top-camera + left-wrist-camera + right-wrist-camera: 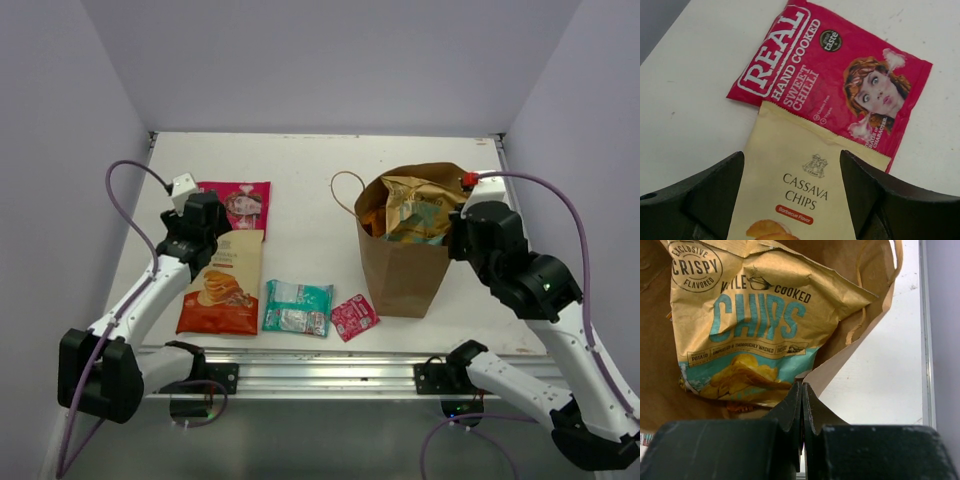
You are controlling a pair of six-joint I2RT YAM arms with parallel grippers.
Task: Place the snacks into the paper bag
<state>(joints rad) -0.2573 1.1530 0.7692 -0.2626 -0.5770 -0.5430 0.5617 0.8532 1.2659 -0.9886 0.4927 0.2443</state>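
Note:
I will grab the cassava chips packet (795, 190) by its cream end (795, 142) next with my left gripper. The red-orange end then stays free to slip into the bag.
The brown paper bag (405, 268) stands upright right of centre. A tan packet with a teal band (422, 212) and an orange packet (371, 214) sit inside it. My right gripper (461, 226) is shut on the bag's right rim (850, 352), with the tan packet (755, 325) just beyond the jaws (802, 387). My left gripper (205, 228) is open, its fingers (715, 185) either side of the top of the red-orange cassava chips packet (795, 190), which overlaps the pink-red "REAL" packet (825, 75). The teal-green packet (297, 306) and the small pink-red sachet (353, 316) lie near the front edge.
The cassava packet (222, 285) and the "REAL" packet (245, 205) lie flat at the left. The table's front rail (320, 375) runs below the packets. Grey walls close in the left, back and right sides.

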